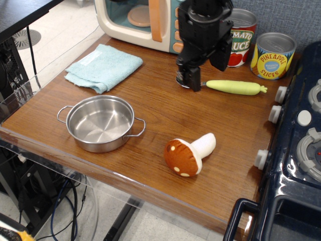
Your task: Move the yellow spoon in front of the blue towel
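Note:
I need to set the yellow spoon in front of the blue towel (103, 67), so next I should pick up the spoon with my gripper by its yellow-green handle (226, 86).
The yellow spoon (235, 87) lies at the back right of the wooden table, its pale yellow-green handle pointing right. Its silver bowl is mostly hidden behind one finger. The blue towel (103, 67) lies folded at the back left, far from the spoon. My gripper (204, 74) is black and hangs open over the bowl end of the spoon. One finger (189, 78) reaches down at the bowl, the other sits higher toward the tomato can. It holds nothing.
A steel pan (103, 123) sits front left and a toy mushroom (188, 153) front centre. A toy microwave (145, 20), a tomato sauce can (245, 35) and a pineapple can (273, 55) line the back. A toy stove (301, 130) borders the right.

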Controlling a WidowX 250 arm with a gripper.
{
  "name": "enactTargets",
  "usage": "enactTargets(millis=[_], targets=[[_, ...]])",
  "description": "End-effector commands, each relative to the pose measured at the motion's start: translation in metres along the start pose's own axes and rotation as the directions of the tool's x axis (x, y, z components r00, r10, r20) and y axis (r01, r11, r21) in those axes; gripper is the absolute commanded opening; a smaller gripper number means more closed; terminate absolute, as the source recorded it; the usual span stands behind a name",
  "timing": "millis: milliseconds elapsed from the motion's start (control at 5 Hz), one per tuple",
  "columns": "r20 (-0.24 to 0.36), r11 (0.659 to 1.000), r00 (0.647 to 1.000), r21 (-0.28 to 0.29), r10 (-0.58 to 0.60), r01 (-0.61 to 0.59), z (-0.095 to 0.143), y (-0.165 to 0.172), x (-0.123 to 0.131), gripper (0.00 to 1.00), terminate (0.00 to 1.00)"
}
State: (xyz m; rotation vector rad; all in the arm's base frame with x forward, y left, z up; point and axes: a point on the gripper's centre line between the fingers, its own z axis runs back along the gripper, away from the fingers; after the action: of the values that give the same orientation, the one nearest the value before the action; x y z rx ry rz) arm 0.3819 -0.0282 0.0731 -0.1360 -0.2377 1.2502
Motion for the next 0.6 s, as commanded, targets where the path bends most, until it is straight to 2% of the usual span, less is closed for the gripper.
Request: enactTargets(millis=[0,400], targets=[[0.023,0.999,0.999,-0.035,0.028,-0.027,-0.017,-0.043,-0.005,1.00,0.00],[0.027,0.999,0.999,-0.003,0.037,-0.037,-0.047,-0.064,-0.004,1.00,0.00]])
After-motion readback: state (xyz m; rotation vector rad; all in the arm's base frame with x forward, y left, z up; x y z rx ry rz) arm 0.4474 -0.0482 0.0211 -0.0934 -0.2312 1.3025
